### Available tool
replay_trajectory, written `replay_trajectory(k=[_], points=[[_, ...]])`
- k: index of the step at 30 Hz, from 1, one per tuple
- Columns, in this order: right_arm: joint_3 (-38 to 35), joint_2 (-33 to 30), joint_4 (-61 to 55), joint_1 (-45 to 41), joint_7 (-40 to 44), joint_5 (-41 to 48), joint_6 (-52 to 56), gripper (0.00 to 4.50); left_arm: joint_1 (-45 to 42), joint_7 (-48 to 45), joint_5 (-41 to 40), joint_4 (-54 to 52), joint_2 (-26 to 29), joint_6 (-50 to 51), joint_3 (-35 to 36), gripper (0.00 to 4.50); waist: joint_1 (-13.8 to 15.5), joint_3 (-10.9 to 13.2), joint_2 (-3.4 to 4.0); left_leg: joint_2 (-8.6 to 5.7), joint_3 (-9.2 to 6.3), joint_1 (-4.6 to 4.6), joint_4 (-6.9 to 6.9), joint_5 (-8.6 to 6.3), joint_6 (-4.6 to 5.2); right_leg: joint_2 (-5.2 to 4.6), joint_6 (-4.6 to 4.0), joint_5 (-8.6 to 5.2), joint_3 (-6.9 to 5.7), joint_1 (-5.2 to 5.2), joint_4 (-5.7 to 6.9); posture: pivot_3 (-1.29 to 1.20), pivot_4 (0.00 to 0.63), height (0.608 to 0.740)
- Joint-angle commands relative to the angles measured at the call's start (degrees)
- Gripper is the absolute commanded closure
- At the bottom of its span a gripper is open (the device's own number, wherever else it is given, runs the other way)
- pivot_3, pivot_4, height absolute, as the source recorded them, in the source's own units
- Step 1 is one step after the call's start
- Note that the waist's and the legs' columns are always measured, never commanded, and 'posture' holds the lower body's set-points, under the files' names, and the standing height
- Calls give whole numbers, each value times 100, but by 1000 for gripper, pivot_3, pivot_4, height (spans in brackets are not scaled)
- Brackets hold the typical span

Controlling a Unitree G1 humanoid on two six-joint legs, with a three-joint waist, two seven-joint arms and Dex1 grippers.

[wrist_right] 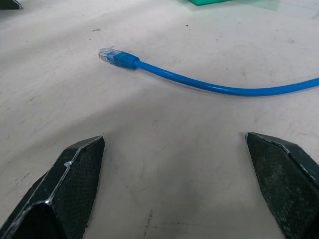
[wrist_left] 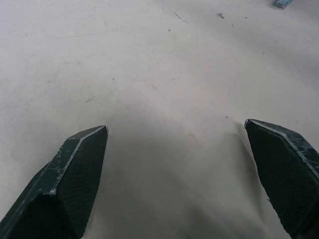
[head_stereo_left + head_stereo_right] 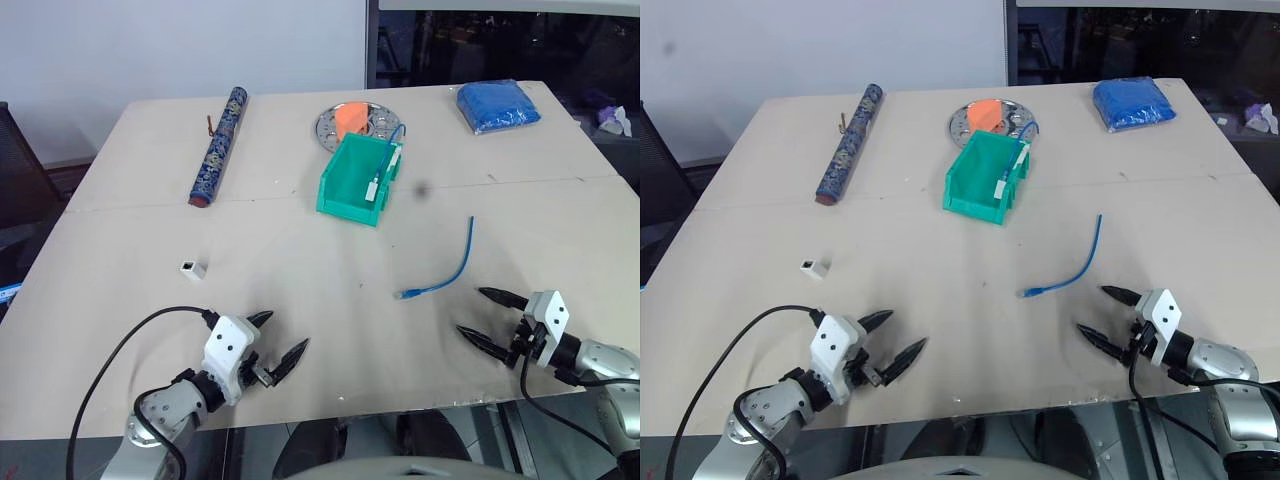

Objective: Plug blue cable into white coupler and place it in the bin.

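Observation:
The cord (image 3: 458,274) trails off thin, round and slack. My right gripper should next grab the blue cable by the boxy blue boot (image 3: 411,293) behind its clear plug.
The blue cable (image 3: 447,270) lies slightly curved on the table, right of centre, its clear plug (image 1: 107,55) at the near end. The white coupler (image 3: 192,268) sits by itself on the left side of the table. Toward the back, near the middle, stands the green bin (image 3: 340,190). My right gripper (image 3: 471,311) is open just above the table, a short way to the near right of the cable's plug, with nothing between its fingers. My left gripper (image 3: 283,335) is open and empty near the front edge, nearer than the coupler and to its right.
Another blue cable joined to a white block (image 3: 385,165) rests in the bin. Behind the bin is a round metal plate (image 3: 327,125) holding an orange object. A rolled patterned mat (image 3: 219,145) lies at the back left, a folded blue cloth (image 3: 497,106) at the back right.

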Motion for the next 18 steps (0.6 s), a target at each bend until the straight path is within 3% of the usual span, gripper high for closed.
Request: replay_trajectory(k=[1,18], points=[[-112,-98,79,-35,113,37,-10,38,191,-119,-54,12,19,-27,-44,0,-1,0,0,0,0,0,0,0,0,0,0,0,0,0,0,0,150,740],[-174,-223,68,-344,299,134,68,38,40,-328,-236,112,19,-221,-36,0,4,8,5,0,-3,-2,3,0,0,-1,0,0,-4,1,0,0,150,740]])
